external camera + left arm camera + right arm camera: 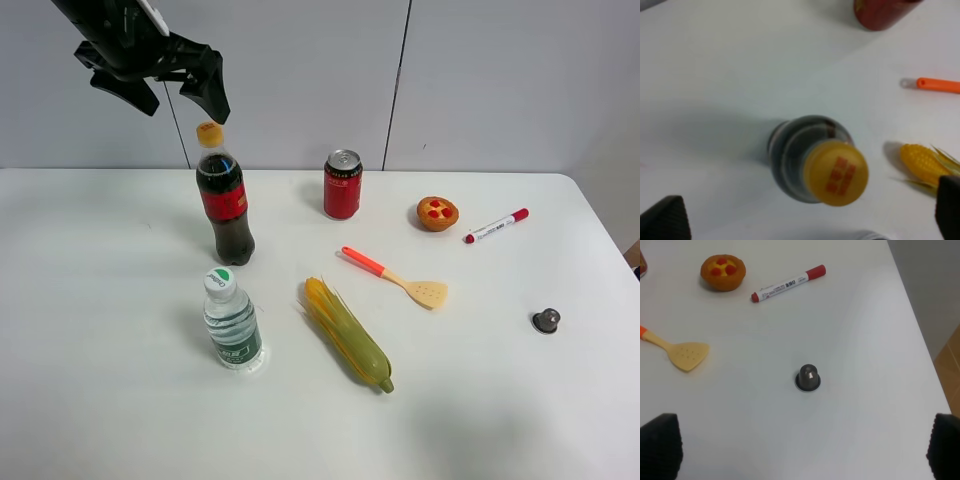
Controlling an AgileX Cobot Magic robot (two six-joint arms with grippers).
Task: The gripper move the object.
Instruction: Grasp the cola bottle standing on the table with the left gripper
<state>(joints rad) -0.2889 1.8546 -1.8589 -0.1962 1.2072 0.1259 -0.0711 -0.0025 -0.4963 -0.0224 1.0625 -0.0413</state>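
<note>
The cola bottle should be grabbed next by its capped neck (211,143) with my left gripper, so it can be moved to a spot beside the red can (342,187).
The cola bottle (224,200), with dark liquid, a red label and a yellow cap, stands upright on the white table (90,300) at the back left. My left gripper (180,98) hangs open just above its cap and holds nothing. In the left wrist view the bottle (836,172) is seen from above, and the left gripper (806,217) has one dark fingertip on each side, well apart. My right gripper (802,450) is open and empty above the right part of the table. It does not show in the exterior high view.
A red can (343,184) stands right of the bottle. A clear water bottle (231,322) stands in front of it, beside a corn cob (347,332). An orange-handled spatula (398,279), a tart (437,213), a red marker (496,226) and a small dark capsule (546,320) lie to the right.
</note>
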